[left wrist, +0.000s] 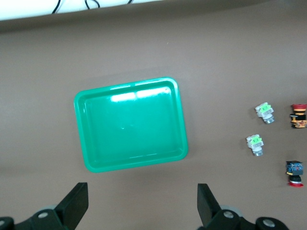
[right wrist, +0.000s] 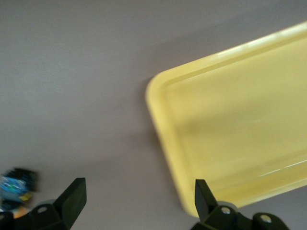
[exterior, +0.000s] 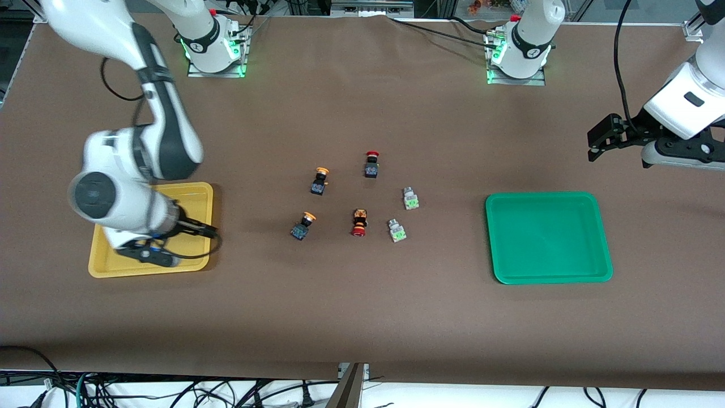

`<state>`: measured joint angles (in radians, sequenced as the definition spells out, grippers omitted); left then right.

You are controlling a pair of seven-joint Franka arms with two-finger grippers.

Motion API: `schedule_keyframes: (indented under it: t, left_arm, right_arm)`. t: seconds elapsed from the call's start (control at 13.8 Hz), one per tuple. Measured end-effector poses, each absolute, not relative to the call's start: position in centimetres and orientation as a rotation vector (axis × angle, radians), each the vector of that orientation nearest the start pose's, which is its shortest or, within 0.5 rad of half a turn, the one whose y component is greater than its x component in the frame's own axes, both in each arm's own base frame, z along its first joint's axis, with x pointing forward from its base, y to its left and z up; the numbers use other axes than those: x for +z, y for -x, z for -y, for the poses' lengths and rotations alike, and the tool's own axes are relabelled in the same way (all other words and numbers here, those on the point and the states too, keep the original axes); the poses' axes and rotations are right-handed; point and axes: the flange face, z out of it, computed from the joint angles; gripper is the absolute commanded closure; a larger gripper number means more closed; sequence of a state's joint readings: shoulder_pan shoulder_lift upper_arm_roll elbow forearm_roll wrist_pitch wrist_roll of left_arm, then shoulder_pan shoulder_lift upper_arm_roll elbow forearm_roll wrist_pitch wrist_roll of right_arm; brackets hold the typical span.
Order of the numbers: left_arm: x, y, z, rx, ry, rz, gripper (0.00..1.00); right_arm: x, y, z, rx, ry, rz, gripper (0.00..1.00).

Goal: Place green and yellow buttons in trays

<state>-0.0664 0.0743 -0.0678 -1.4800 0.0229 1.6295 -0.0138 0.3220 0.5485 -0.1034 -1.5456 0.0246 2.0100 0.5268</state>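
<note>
The right gripper grabs the yellow-capped button by its blue and dark grey body (exterior: 306,221) next, to put the button in the yellow tray (exterior: 198,195).
Two yellow-capped buttons (exterior: 320,181) (exterior: 303,225) and two pale grey switches with green parts (exterior: 410,198) (exterior: 397,230) lie mid-table. The switches (left wrist: 264,112) (left wrist: 255,143) also show in the left wrist view. An empty green tray (exterior: 493,238) (left wrist: 79,129) lies toward the left arm's end, a yellow tray (exterior: 198,195) (right wrist: 156,103) toward the right arm's end. My right gripper (exterior: 210,231) (right wrist: 139,201) hangs open and empty over the yellow tray's edge nearest the buttons. One dark button (right wrist: 17,187) shows blurred beside it. My left gripper (exterior: 600,141) (left wrist: 143,206) is open and empty, over bare table beside the green tray.
A dark button with a red cap (exterior: 371,164) (left wrist: 294,172) and a red-and-orange button (exterior: 358,222) (left wrist: 298,116) lie among the others. Brown cloth covers the table. The right arm's elbow and forearm hang over much of the yellow tray.
</note>
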Motion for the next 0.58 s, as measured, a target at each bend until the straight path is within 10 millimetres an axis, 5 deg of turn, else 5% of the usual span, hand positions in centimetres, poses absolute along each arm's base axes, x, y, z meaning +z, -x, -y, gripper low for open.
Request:
schedule_keyframes:
  t: [0.36,0.58]
  left_arm:
    - [63.4,-57.6,9.8,-0.129,3.144,-0.228,0.0]
    - [62.1,-58.2,10.6,-0.079,3.254,-0.219,0.0]
  right_arm:
    - [28.0,-63.3,-30.4,-0.024,3.082,-0.78,0.0]
    - [22.6,-61.8,-34.3,-0.065,3.052,-0.85,0.0]
